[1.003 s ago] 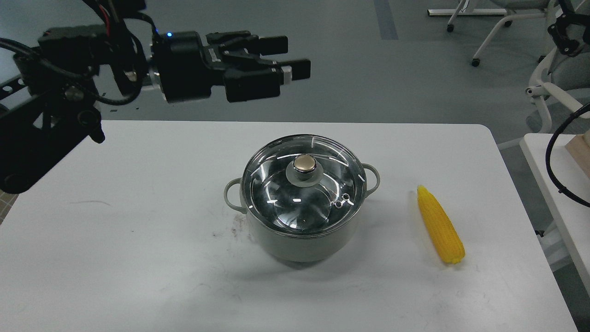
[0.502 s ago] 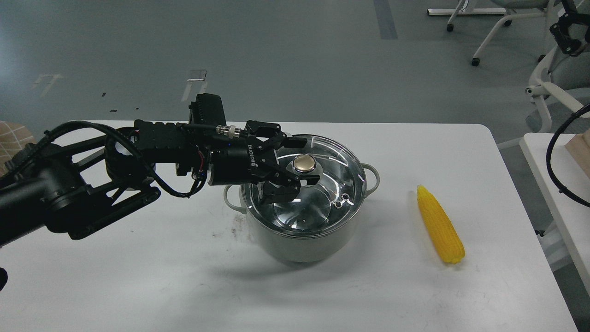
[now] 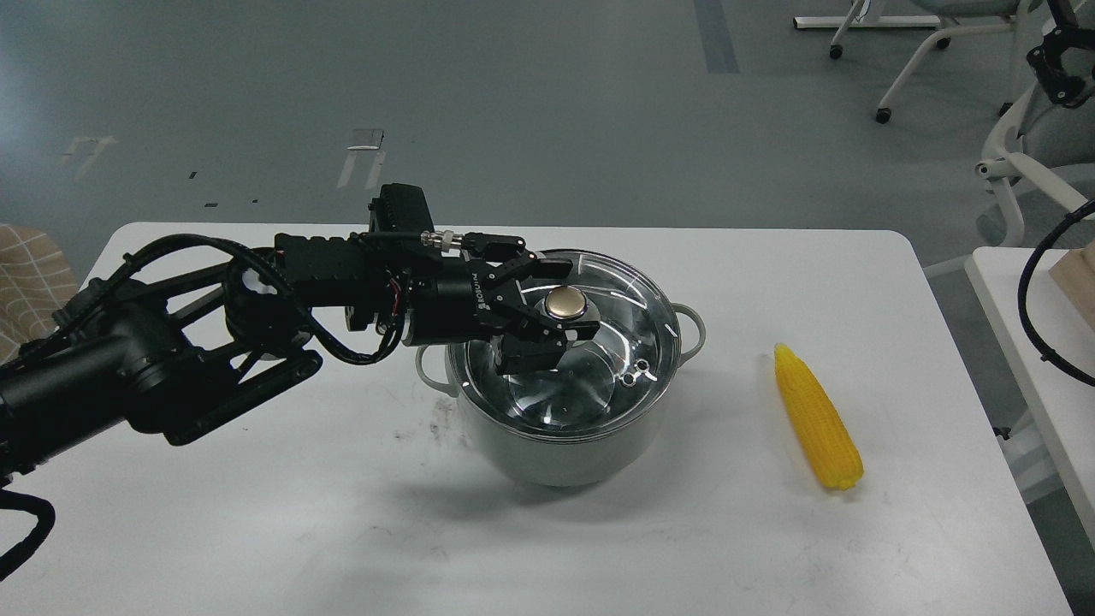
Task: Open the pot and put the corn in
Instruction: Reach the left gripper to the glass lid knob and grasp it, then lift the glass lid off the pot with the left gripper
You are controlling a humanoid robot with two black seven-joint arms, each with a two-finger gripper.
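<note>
Next, my left gripper grabs the glass lid by the narrow gold knob (image 3: 565, 303) at its centre, since the lid spreads much wider than my open fingers.
The pale grey-green pot (image 3: 556, 449) stands in the middle of the white table (image 3: 257, 513) with its glass lid (image 3: 620, 338) on. The lid's gold knob (image 3: 565, 301) sits at its centre. My left gripper (image 3: 565, 300) reaches in from the left, low over the lid. Its jaws are open, with one finger (image 3: 547, 267) behind the knob and the other (image 3: 547, 342) in front of it. I cannot tell whether they touch the knob. The yellow corn (image 3: 817, 419) lies on the table to the right of the pot, tip pointing away. My right gripper is partly in view at the top right edge.
A second white table (image 3: 1026, 342) with a black cable (image 3: 1026, 299) stands close on the right. White chair frames (image 3: 1009, 154) stand on the floor at the back right. A patterned seat (image 3: 30, 274) is at the left edge.
My left arm came down from high above the table's back left to the lid. In the last half second it moved slightly right, setting the open fingers further around the knob.
</note>
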